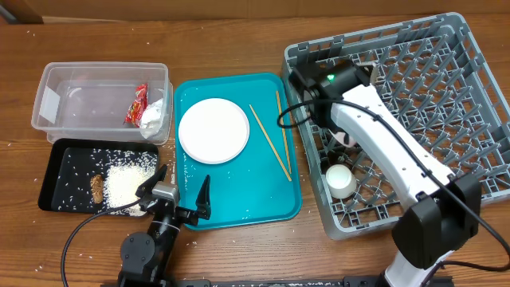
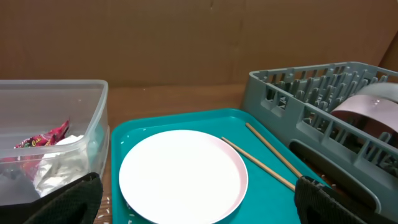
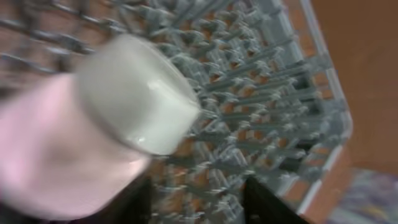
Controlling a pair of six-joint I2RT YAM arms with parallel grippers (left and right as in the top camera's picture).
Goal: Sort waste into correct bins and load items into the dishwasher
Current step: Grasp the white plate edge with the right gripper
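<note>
The right gripper grabs the white plate (image 1: 213,130) by its rim on the side facing the chopsticks next, to load the plate edgewise into the rack.
The white plate (image 1: 213,130) and the chopsticks (image 1: 271,135) lie on a teal tray (image 1: 239,199). The clear tub (image 1: 56,104) holds the red wrapper (image 1: 139,103) and the white tissue (image 1: 153,115). The black tray (image 1: 60,171) holds rice (image 1: 126,182) and a brown scrap (image 1: 97,187). My left gripper (image 1: 179,199) is open and empty at the teal tray's front edge, facing the plate (image 2: 183,174). My right gripper (image 1: 344,142) is inside the grey dish rack (image 1: 446,88), open (image 3: 196,199) and empty, beside a blurred white bowl (image 3: 137,93). A white cup or bowl (image 1: 341,180) stands in the rack.
The left wrist view shows the chopsticks (image 2: 261,158), the tub (image 2: 93,124) with the wrapper (image 2: 43,137) and tissue (image 2: 59,165), and the rack wall (image 2: 292,99) with a white bowl (image 2: 373,109) behind it. Loose rice grains lie on the wooden table around the black tray.
</note>
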